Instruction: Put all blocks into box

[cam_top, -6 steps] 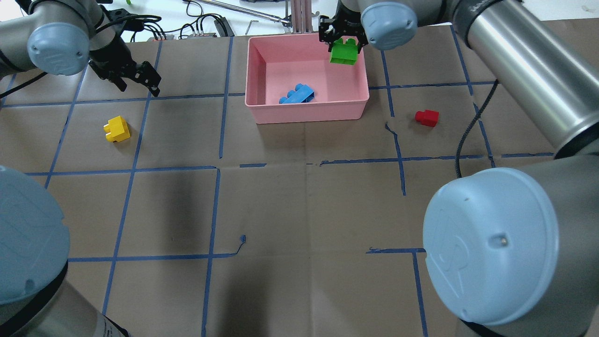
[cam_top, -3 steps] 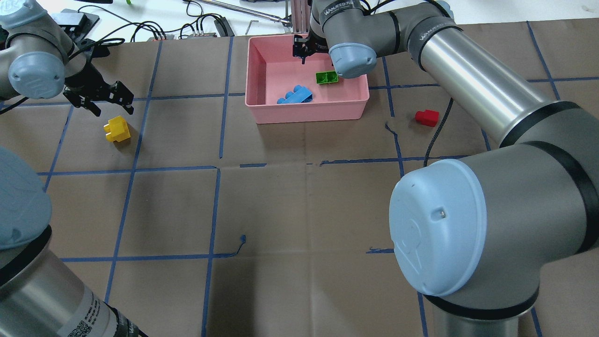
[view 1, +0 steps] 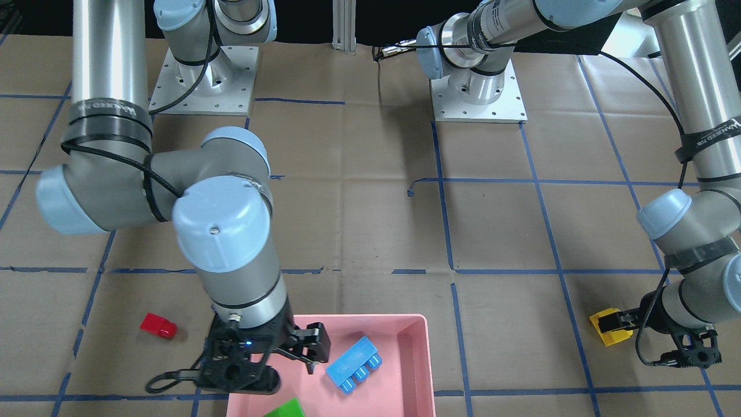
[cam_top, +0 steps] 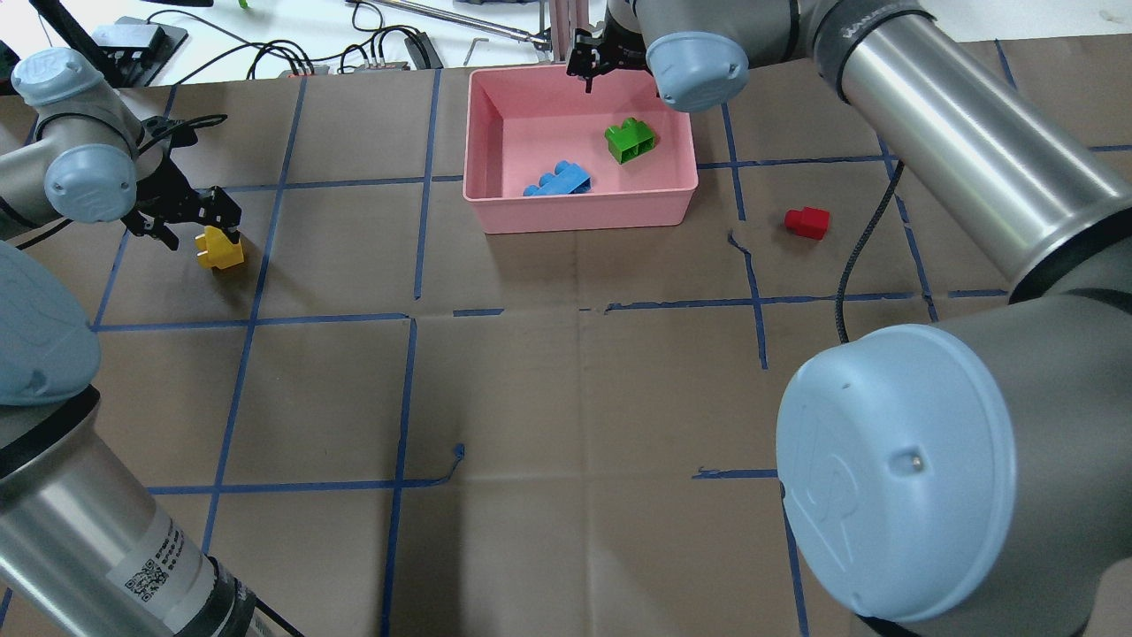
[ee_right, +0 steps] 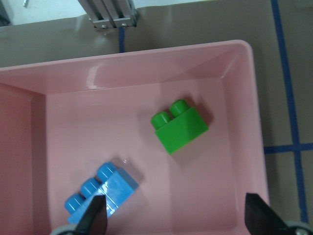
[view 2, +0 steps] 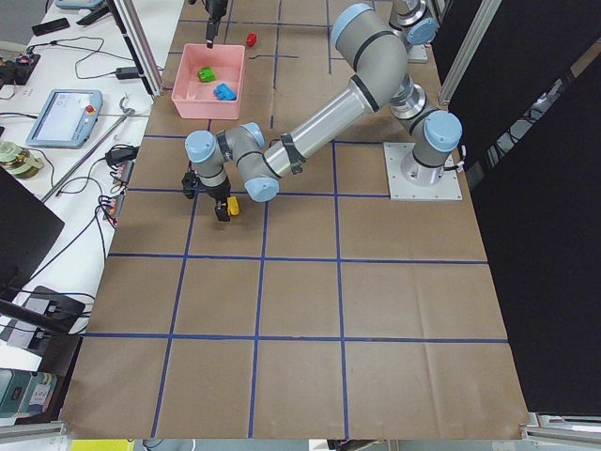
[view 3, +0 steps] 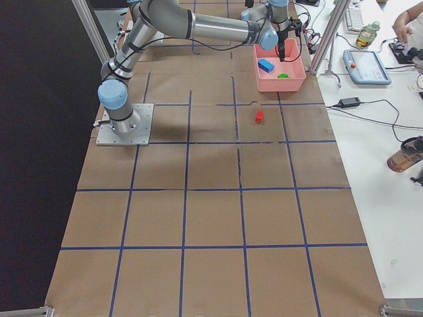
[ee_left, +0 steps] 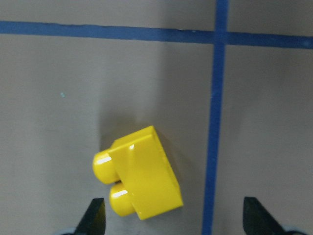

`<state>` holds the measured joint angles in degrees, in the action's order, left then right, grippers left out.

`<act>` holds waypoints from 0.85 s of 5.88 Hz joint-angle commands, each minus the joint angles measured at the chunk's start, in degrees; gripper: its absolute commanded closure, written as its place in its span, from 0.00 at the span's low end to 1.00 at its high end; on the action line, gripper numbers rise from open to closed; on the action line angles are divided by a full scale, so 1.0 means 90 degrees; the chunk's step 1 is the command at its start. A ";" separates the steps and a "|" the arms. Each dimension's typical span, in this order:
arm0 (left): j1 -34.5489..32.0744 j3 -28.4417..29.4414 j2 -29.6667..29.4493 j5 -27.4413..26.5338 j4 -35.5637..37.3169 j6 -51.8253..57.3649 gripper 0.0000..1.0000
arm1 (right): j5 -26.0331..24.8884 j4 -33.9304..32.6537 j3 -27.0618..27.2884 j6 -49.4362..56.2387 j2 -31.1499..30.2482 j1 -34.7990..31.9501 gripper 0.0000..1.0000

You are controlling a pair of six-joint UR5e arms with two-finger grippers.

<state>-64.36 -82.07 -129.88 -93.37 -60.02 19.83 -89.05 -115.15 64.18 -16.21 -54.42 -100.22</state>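
Note:
My left gripper grabs the yellow block across its studded side and base next, to put it into the pink box.
The pink box stands at the table's far middle. The green block and the blue block lie inside it, as the right wrist view shows: green block, blue block. My right gripper is open and empty over the box's far edge. The yellow block lies on the table at the left. My left gripper is open right over it, with a finger on each side of the yellow block in the left wrist view. The red block lies on the table right of the box.
Blue tape lines grid the brown table. Cables and an aluminium post lie behind the box at the table's far edge. My right arm's long link spans over the table's right side, above the red block's area.
The right gripper let go of the green block, which now lies in the box, and drew back to the far edge. The left gripper moved down and toward the yellow block.

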 commanded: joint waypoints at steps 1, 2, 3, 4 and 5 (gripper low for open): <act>-0.0006 0.0027 -0.0070 0.0003 0.0097 -0.0006 0.03 | 0.0031 0.1566 0.0027 0.0769 -0.0729 0.0916 0.00; 0.0003 -0.0012 -0.0061 0.0013 0.0097 0.0061 0.16 | 0.0060 0.2250 0.0027 0.1085 -0.0740 0.1443 0.00; -0.0026 -0.0031 -0.0041 0.0032 0.0077 0.0072 0.52 | 0.0041 0.2566 0.0027 0.1697 -0.0711 0.1748 0.00; -0.0026 -0.0099 0.0017 0.0042 0.0067 0.0072 0.88 | 0.0021 0.2560 0.0066 0.1839 -0.0614 0.1741 0.00; -0.0046 -0.0080 0.0104 0.0071 0.0048 0.0072 1.00 | 0.0098 0.2415 0.0192 0.1531 -0.0275 0.1761 0.00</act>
<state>-64.65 -82.78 -129.62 -92.94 -59.44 20.46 -88.61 -92.77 65.02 -1.14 -59.25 -84.72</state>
